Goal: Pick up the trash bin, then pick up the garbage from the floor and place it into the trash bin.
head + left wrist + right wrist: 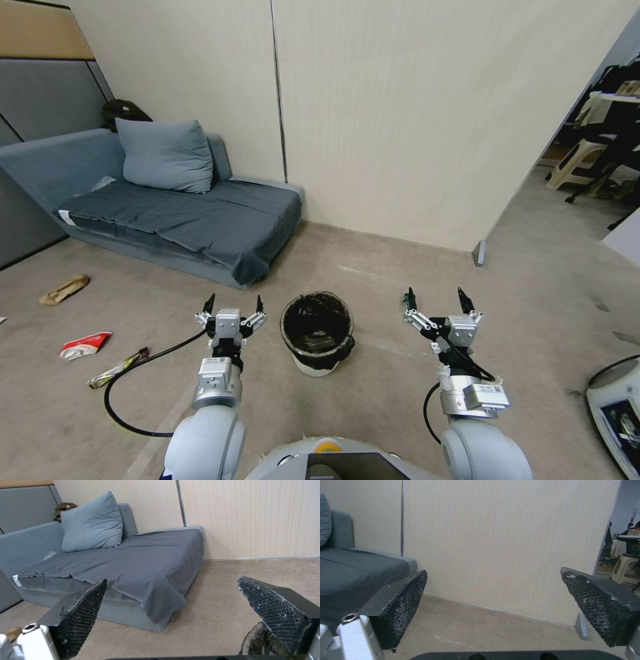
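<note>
My left gripper next grips and lifts the trash bin by its thin rim, as the trash bin's round body is too wide for the fingers.
The trash bin, small, round and white with a black bag liner, stands upright on the carpet straight ahead, between my two arms; its rim also peeks in the left wrist view. My left gripper hovers open just left of the bin, apart from it. On the bin's other side my right gripper is open too, with nothing between its fingers. Garbage lies on the floor at the left: a brown paper bag, a red-and-white snack packet and a yellow wrapper.
A grey sofa with a cushion stands against the wall at the back left. A beige partition wall runs behind the bin. A doorway at the right opens onto stools and chairs. A white device sits at the right edge.
</note>
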